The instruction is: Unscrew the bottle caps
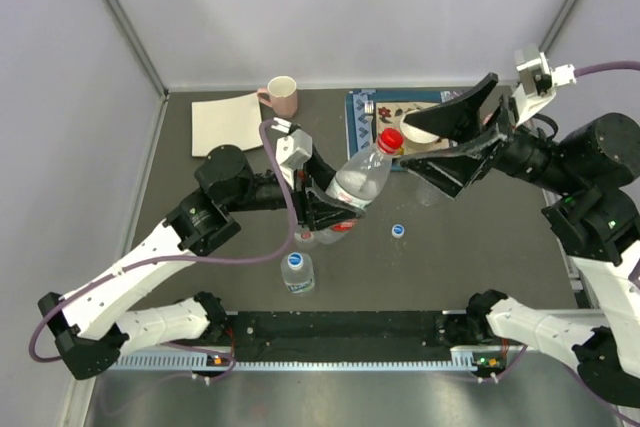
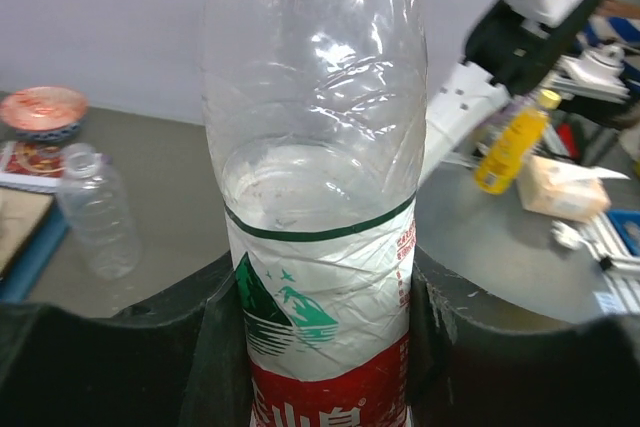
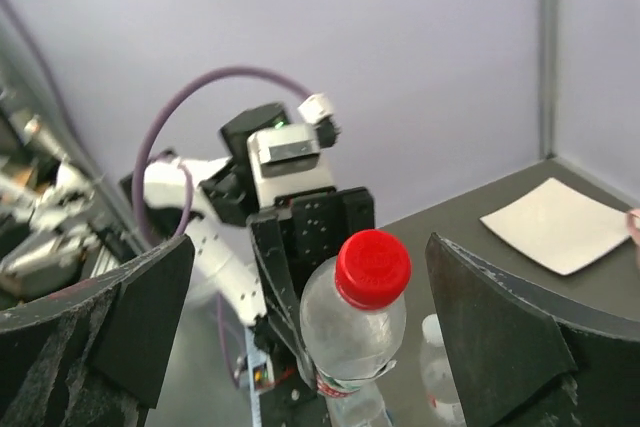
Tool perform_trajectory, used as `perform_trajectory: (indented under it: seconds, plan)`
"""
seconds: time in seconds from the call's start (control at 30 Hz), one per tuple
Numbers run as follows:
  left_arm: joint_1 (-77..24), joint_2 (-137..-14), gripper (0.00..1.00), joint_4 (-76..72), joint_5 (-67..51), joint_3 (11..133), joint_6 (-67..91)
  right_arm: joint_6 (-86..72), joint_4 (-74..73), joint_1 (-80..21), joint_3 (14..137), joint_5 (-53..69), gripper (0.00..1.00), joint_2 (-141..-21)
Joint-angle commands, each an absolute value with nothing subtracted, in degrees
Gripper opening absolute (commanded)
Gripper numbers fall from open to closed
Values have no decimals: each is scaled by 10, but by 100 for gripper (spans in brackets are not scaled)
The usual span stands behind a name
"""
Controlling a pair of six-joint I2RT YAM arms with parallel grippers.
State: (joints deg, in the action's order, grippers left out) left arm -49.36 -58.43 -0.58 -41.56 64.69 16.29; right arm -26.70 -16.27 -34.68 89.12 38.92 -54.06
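The red cap (image 1: 391, 139) (image 3: 373, 265) needs to be unscrewed, so my right gripper will next take hold of its opposite sides, facing the cap's top, while my left gripper holds the bottle.
My left gripper (image 1: 335, 209) is shut on the bottle with the red-and-white label (image 1: 362, 179) and holds it tilted above the table, its red cap (image 1: 391, 139) pointing at the right arm. In the left wrist view both jaws press on the label of this bottle (image 2: 318, 147). My right gripper (image 1: 420, 145) is open, with its jaws either side of the red cap (image 3: 373, 265) and touching neither side. A second bottle (image 1: 297, 273) with a blue cap stands near the front. A loose blue cap (image 1: 398, 230) lies on the table. Another clear bottle (image 2: 97, 212) stands further off.
A pink mug (image 1: 282, 95) and a white sheet (image 1: 226, 122) sit at the back left. A blue-edged tray (image 1: 362, 112) with a white bowl (image 1: 420, 132) lies at the back, under my right gripper. Grey walls close the back and sides.
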Motion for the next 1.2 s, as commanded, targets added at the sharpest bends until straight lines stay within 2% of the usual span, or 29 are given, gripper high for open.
perform_trajectory:
  seconds: [0.0, 0.17, 0.33, 0.83, 0.93, 1.07, 1.17]
  plan:
    - [-509, -563, 51, -4, -242, 641, 104, -318, -216, -345, 922, 239, 99, -545]
    - [-574, -562, 50, 12, -66, 636, 47, -341, -296, -346, 923, 91, 96, -555]
    - [-634, -583, 50, 14, 105, 640, 4, -359, -306, -352, 916, 44, 95, -561]
    - [-661, -613, 49, 16, 170, 648, -11, -352, -294, -400, 933, 19, 93, -619]
    - [-664, -614, 49, 16, 174, 647, -13, -352, -287, -402, 926, 12, 86, -626]
    - [-670, -615, 49, 16, 178, 645, -16, -352, -270, -402, 910, 2, 65, -624]
    - [-672, -616, 49, 16, 181, 643, -18, -352, -261, -403, 902, 2, 58, -626]
